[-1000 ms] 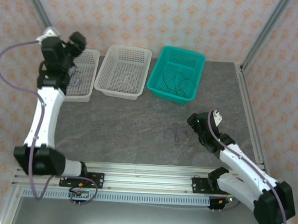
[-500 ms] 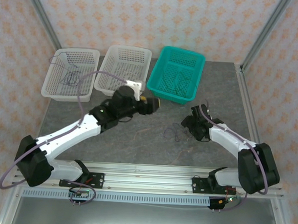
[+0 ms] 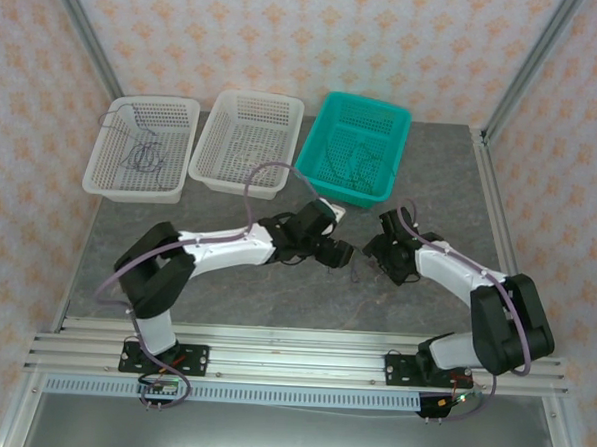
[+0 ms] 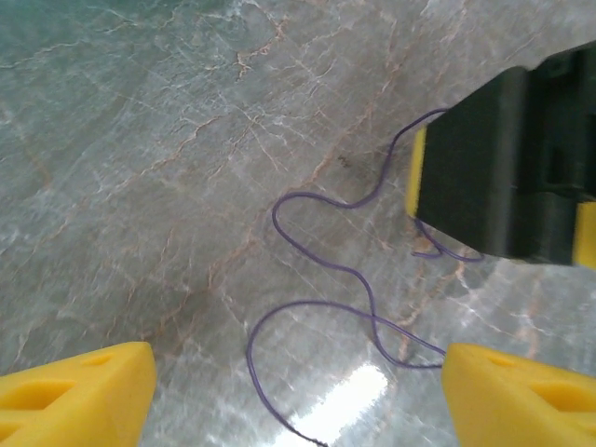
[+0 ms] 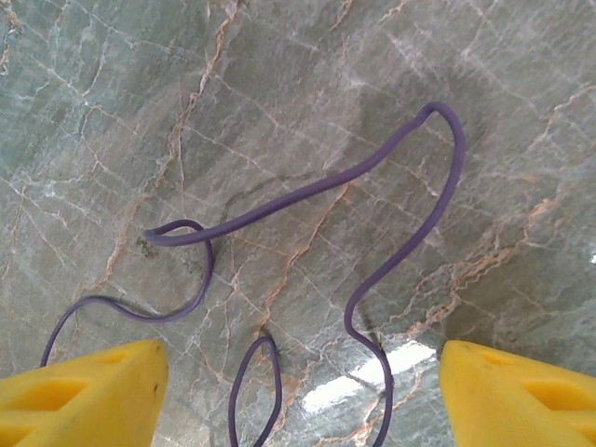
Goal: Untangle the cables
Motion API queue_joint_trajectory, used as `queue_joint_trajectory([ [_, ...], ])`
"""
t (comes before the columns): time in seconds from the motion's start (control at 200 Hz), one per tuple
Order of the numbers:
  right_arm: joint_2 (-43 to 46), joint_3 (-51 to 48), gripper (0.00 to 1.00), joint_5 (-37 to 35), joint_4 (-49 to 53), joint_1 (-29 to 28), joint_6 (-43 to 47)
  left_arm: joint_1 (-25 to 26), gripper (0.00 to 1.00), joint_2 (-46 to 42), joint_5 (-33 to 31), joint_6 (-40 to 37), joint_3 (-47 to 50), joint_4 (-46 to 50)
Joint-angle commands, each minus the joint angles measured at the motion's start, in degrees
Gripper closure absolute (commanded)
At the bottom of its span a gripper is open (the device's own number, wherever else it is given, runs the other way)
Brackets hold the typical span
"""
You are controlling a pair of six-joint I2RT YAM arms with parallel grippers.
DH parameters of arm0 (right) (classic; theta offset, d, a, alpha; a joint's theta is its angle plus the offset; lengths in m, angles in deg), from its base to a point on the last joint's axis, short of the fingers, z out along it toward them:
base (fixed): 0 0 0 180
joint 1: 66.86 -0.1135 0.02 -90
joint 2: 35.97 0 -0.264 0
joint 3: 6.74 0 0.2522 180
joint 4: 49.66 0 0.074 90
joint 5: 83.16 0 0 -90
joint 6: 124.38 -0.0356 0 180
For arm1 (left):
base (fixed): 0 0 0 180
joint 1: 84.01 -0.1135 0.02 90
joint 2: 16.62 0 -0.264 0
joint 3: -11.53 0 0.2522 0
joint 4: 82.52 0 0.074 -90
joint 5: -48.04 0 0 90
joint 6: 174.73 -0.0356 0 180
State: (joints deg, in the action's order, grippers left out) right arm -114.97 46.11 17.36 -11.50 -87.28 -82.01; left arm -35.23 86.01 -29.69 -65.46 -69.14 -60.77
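My left gripper will next take hold of the purple cable [image 3: 359,275] at its near-side curl, away from my right gripper, and pull the loops untangled.
A thin purple cable [image 3: 359,275] lies in loose loops on the grey stone table [image 3: 225,290], between the two grippers. My left gripper [image 3: 342,254] hovers low at its left side, open. In the left wrist view the cable [image 4: 276,216] curls on the table between and beyond the yellow fingertips, and nothing is gripped. My right gripper [image 3: 379,260] hovers just right of it, also open, and its black body [image 4: 507,177] stands over the cable's far end. In the right wrist view the purple cable [image 5: 307,191] loops on the table ahead of the spread fingertips. More thin cables lie in the teal basket [image 3: 321,175].
Three baskets stand in a row at the back: a white one [image 3: 106,178] at the left holding thin wires, a white one [image 3: 213,174] in the middle, and the teal one at the right. An aluminium frame post [image 3: 522,70] rises at the back right.
My left arm has swung from the left white basket down to the table's middle, beside the purple cable. My right gripper has moved down, close to the cable.
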Motion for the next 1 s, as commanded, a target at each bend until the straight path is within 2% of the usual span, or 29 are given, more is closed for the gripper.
queue_joint_trajectory([
  [0.0,1.95,0.12,0.23,-0.86,2.18,0.3,-0.79,0.27,0.19,2.98,0.28,-4.8,-2.64,1.78],
  [0.17,3.71,-0.41,0.23,-0.82,1.81,0.3,-0.88,0.46,0.22,8.6,2.02,-11.13,-3.29,0.38],
  [0.255,4.35,-0.75,0.23,-0.32,0.94,0.3,-0.92,0.44,0.25,10.82,4.28,-13.74,-3.52,-0.93],
  [0.33,4.91,-1.02,0.23,-0.06,0.48,0.3,-1.04,0.46,0.29,11.94,3.18,-14.43,-3.83,-1.38],
  [0.51,5.79,-1.6,0.23,-1.5,1.17,0.3,-1.23,0.71,0.48,15.08,-0.62,-15.65,-4.81,-0.92],
  [0.671,4.5,-1.53,0.23,-3.37,2.54,0.3,-1.47,1.32,0.61,16.52,1.66,-18.03,-4.72,-0.69],
  [0.786,3.09,-1.34,0.23,-4.63,3.04,0.32,-2.37,2.26,0.71,17.28,0.41,-20.77,-5.05,1.14],
  [0.881,1.47,-1.8,0.23,-4.91,1.78,0.26,-3.41,2.47,0.83,17.37,-1.7,-21.38,-4.45,1.45],
  [0.991,-1.7,-1.92,0.22,-5.91,1.1,0.24,-4.69,2.47,1.0,14.78,-1.68,-20.88,-1.54,-2.35],
])
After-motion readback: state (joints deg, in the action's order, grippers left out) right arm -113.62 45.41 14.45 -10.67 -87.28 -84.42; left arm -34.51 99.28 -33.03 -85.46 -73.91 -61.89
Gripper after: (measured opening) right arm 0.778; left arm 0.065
